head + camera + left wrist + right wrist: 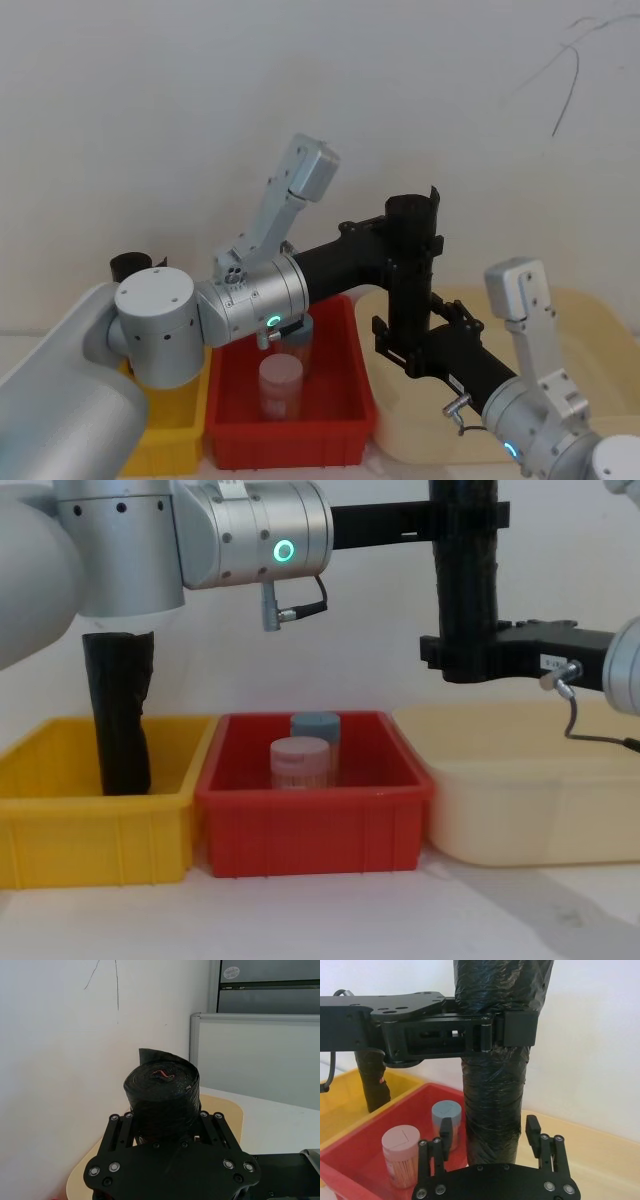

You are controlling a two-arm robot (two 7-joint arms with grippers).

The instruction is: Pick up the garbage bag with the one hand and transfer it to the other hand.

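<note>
I will next use my right gripper to grab the garbage bag by its lower end [462, 665], so it can take over the garbage bag from the other hand [380, 525].
The garbage bag [412, 262], a straight black crinkly roll, hangs upright in the air above the gap between the red bin and the beige tub. My left gripper [411, 240], on the arm with the green ring light, is shut on its upper part, seen from the side in the right wrist view [495, 1030]. My right gripper [490, 1131] reaches in from the right at the roll's lower end [466, 660]. Its fingers [446, 1132] stand on either side of the roll with a slim gap, open.
Below sit three bins in a row: a yellow bin [90, 810] holding another black roll with a ragged top [118, 715], a red bin [310, 792] with a pink container [299, 762] and a grey-blue one [315, 725], and a beige tub [530, 810]. A white wall is close behind.
</note>
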